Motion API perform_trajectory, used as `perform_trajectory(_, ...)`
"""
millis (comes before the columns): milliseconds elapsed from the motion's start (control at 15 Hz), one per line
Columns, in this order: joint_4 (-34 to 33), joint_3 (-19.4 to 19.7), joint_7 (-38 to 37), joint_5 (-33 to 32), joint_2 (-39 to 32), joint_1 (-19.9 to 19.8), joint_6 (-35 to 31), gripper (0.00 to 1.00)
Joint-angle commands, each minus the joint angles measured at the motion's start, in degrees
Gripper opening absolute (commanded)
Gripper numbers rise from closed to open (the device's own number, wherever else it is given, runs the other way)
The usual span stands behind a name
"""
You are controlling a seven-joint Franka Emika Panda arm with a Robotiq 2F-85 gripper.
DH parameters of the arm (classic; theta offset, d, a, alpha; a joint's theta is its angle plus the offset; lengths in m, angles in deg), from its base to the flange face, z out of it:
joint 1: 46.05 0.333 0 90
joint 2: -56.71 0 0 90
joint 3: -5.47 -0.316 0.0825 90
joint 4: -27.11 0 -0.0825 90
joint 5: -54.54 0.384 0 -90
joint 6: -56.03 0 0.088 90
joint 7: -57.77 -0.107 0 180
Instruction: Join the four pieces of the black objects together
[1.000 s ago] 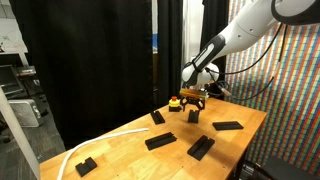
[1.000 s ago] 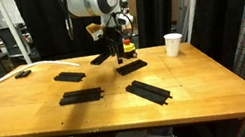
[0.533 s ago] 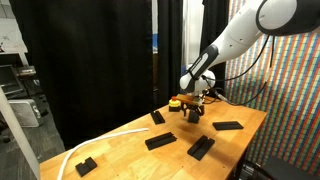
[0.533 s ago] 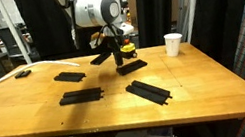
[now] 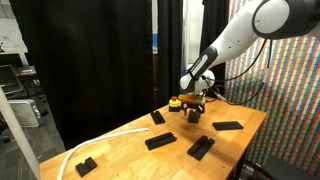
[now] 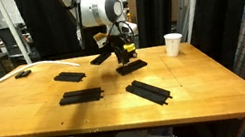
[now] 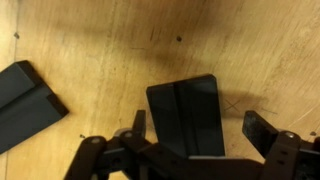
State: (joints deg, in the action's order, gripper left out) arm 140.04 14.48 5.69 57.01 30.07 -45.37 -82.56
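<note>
The top of the bar (image 5: 194, 117) (image 7: 188, 120) shows below my open fingers, so my gripper moves lower next, before it closes on the bar.
Several flat black bars, the pieces of the black objects, lie apart on the wooden table (image 6: 207, 89). In an exterior view they sit at the left (image 6: 70, 77), front left (image 6: 82, 96), front middle (image 6: 148, 91) and far middle (image 6: 132, 67). My gripper (image 6: 118, 53) hangs low over the far-middle bar, also seen in an exterior view (image 5: 193, 108). In the wrist view that bar (image 7: 185, 112) lies between my open gripper's (image 7: 200, 130) fingers (image 7: 262, 128), with a gap on each side. Another bar (image 7: 25, 100) lies to its left.
A white paper cup (image 6: 173, 44) stands at the far side of the table. A small yellow and red object (image 5: 175, 101) sits beside the gripper. A small chunky black block (image 5: 85, 165) and a white cable (image 5: 105, 142) lie near one table end.
The arm has shifted a little and lowered slightly over the far bar. The gripper has stayed open and the bars have not moved.
</note>
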Motion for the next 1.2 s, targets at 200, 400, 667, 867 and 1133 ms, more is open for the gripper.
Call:
perform_trajectory(200,-2.1,-2.0,13.3,2.8,-1.5,-3.2,0.0,1.00)
perform_trajectory(400,-2.9,-2.6,18.4,4.7,-2.4,-3.9,0.4,1.00)
perform_trajectory(667,-4.8,-2.7,22.6,6.8,-3.9,-4.0,0.9,1.00)
perform_trajectory(867,-5.4,-2.4,24.3,7.6,-5.0,-3.9,0.8,0.75)
perform_trajectory(1133,-5.4,-2.1,24.3,7.8,-5.3,-3.8,1.0,0.52)
